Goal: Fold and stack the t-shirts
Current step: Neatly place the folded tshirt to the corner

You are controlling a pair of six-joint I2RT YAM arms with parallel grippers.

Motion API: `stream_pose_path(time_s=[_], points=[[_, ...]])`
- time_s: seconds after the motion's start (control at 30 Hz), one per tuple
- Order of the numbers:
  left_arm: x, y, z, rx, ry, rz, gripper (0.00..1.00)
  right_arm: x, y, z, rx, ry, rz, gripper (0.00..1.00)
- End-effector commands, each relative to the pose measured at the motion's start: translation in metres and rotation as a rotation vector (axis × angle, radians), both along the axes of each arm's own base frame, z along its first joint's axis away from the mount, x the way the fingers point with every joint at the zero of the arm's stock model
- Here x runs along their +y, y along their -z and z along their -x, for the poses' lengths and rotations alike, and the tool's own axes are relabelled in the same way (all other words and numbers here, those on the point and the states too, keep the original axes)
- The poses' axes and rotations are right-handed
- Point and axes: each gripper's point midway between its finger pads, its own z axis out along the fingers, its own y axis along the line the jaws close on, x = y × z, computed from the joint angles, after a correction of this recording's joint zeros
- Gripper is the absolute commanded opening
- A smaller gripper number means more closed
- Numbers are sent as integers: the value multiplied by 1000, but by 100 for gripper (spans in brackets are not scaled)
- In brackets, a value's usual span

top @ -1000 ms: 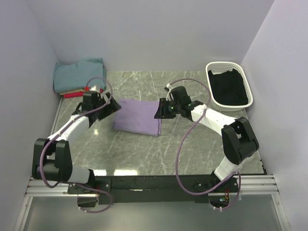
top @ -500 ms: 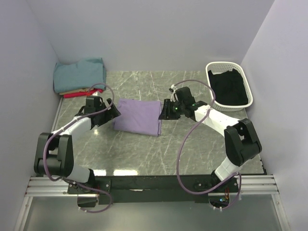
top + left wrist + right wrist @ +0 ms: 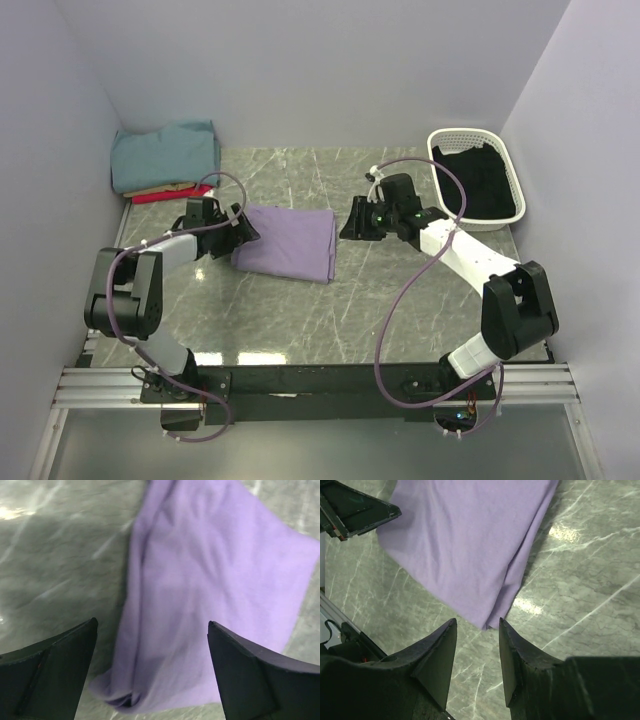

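My left gripper picks up the folded lavender t-shirt by its stack-side edge (image 3: 243, 240) (image 3: 151, 692) next, so the rest stays free to lay onto the stack.
A lavender t-shirt (image 3: 285, 243) lies folded flat on the marble table. My left gripper (image 3: 243, 229) hovers at its left edge, open wide, the cloth's (image 3: 215, 570) near corner showing between the spread fingers (image 3: 60, 670) without being pinched. My right gripper (image 3: 351, 224) sits just off the shirt's right edge, open, with nothing between its fingertips (image 3: 477, 620); the shirt's corner (image 3: 465, 545) lies just beyond them. A stack of folded t-shirts stands at the back left: teal (image 3: 165, 155) on top, tan (image 3: 170, 187) and red (image 3: 160, 197) under it.
A white basket (image 3: 436, 165) holding dark cloth (image 3: 478, 185) stands at the back right. Walls close in the table on the left, back and right. Purple cables loop over both arms.
The right gripper has drawn back to the right, off the lavender shirt's edge. The left arm has folded lower and its gripper has settled at the shirt's left edge.
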Motion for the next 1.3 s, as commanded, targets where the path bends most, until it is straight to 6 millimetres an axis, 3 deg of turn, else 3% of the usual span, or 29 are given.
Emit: stream_pose_path(time_s=[0.0, 0.47, 0.6, 0.97, 1.07, 1.27], points=[[-21, 5, 5, -4, 89, 95, 96, -5, -8, -4, -29, 4, -8, 47], [-90, 31, 72, 104, 225, 200, 92, -13, 0, -2, -16, 24, -5, 47], [-102, 36, 75, 106, 241, 226, 91, -15, 0, -1, -14, 26, 2, 47], [-88, 40, 61, 115, 196, 106, 93, -17, 8, -3, 2, 25, 12, 47], [-89, 43, 55, 118, 201, 96, 90, -17, 9, -4, 3, 23, 17, 47], [-106, 54, 45, 120, 235, 174, 49, -19, 12, -7, 10, 24, 28, 47]])
